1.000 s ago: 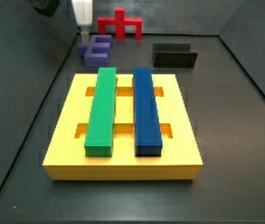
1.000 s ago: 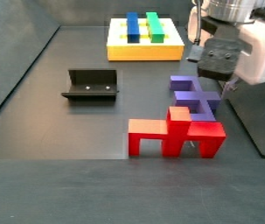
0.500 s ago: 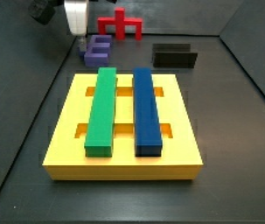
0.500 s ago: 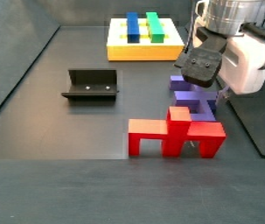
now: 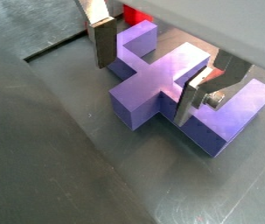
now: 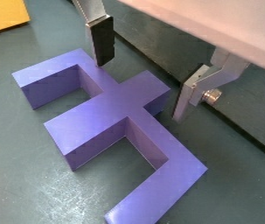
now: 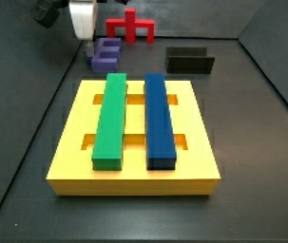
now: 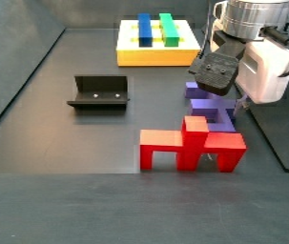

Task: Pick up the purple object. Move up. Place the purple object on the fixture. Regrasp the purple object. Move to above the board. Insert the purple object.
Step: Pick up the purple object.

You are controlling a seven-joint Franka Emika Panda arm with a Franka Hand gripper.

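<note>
The purple object needs to go on the black fixture for regrasping, so the robot's gripper should grab its middle stem [image 5: 158,77] next.
The purple object [image 5: 158,83] lies flat on the dark floor, a blocky piece with a bar and a stem [image 6: 105,109]. My gripper [image 5: 149,68] hangs low over it, open, one silver finger on each side of the stem, with a gap to the piece on both sides [image 6: 146,68]. In the side views the gripper [image 8: 220,88] stands just above the purple object [image 8: 213,105], which lies next to the red piece [image 7: 105,55]. The black fixture [image 8: 99,91] sits apart with nothing on it. The yellow board [image 7: 70,161] carries a green bar [image 7: 110,119] and a blue bar [image 7: 161,119].
A red cross-shaped piece [image 8: 192,148] stands right beside the purple object, close to my fingers [image 5: 135,13]. Dark walls enclose the floor. The fixture [image 7: 191,61] lies between the red piece and the board's far right corner.
A second ago the gripper stood at a different angle over the purple object; it has turned and shifted slightly. Over the last half second it has held still. The purple object has not moved.
</note>
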